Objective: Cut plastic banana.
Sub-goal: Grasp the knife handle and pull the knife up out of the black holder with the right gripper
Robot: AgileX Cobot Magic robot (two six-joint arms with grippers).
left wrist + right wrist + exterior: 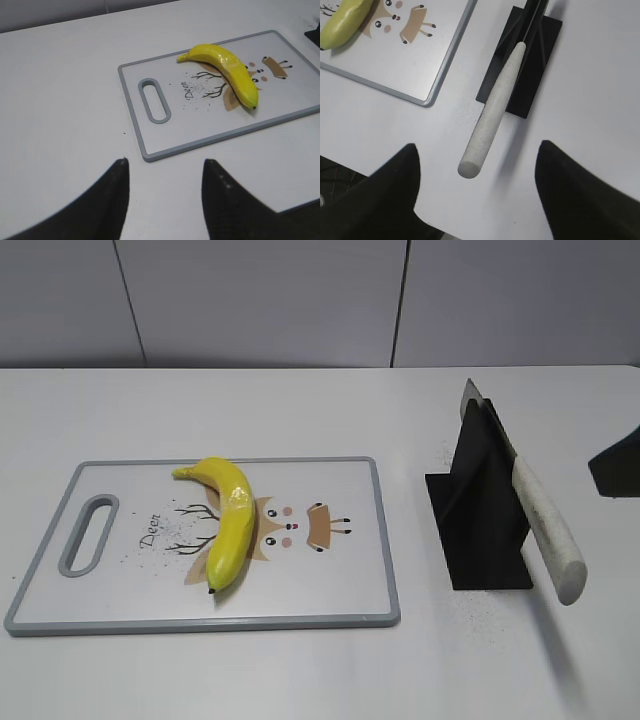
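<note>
My right gripper is going to take hold of the cleaver knife next by its pale speckled handle (548,525), to cut the plastic banana (230,520).
The plastic banana (230,520) is glossy yellow and lies whole on a white cutting board (340,590) with a grey rim and a deer drawing. It also shows in the left wrist view (227,70) and partly in the right wrist view (342,20). A knife with a speckled white handle (545,530) rests in a black stand (480,510), handle pointing toward the front. My left gripper (165,162) is open above bare table in front of the board. My right gripper (477,150) is open, its fingers either side of the handle end (492,110), not touching it.
The board (150,152) has a slotted handle hole (154,99) at its left end. The black stand (520,65) stands just right of the board's edge (427,102). A dark piece of the right arm (617,465) shows at the right edge. A grey wall is behind.
</note>
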